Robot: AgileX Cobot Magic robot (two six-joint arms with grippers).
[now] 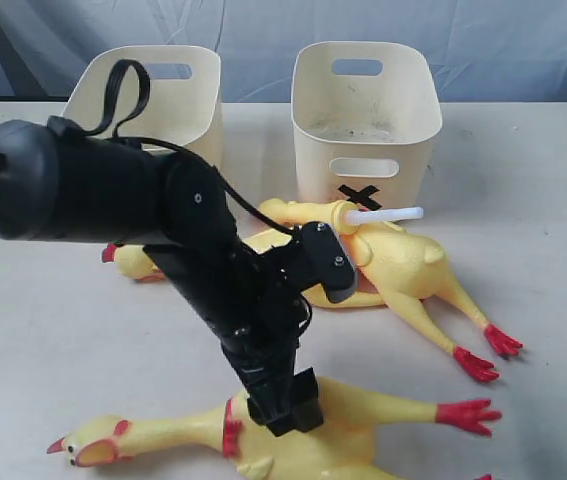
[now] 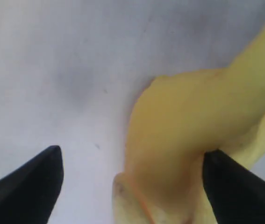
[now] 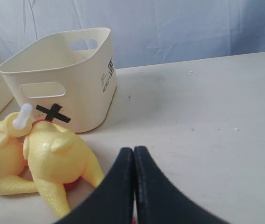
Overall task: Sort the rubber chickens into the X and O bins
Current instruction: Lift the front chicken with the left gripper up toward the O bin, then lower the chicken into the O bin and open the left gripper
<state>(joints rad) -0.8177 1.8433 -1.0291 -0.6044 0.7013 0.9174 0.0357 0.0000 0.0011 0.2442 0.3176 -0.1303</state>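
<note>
My left gripper grabs the near rubber chicken's body [image 1: 268, 440] beside the red collar next, to sort it into the O bin.
My left gripper [image 1: 283, 405] is open and down over the near rubber chicken [image 1: 383, 410]. In the left wrist view that chicken [image 2: 183, 126] fills the space by one fingertip [image 2: 216, 168], while the other stands well off it. A second chicken with a white stick [image 1: 403, 260] lies in front of the X bin [image 1: 363, 110]. A third chicken [image 1: 138, 262] is partly hidden behind my left arm. The other bin [image 1: 153, 90] stands at the back left, its mark hidden. My right gripper [image 3: 133, 151] is shut on nothing, held back from the stick chicken [image 3: 53, 154] and the X bin [image 3: 62, 70], out of the fixed camera's view.
Both bins look empty inside where visible. The pale table [image 1: 543, 180] stretches to the right of the X bin. A wrinkled blue-grey backdrop [image 1: 463, 30] closes off the far side. My left arm [image 1: 83, 185] crosses the left half of the table.
</note>
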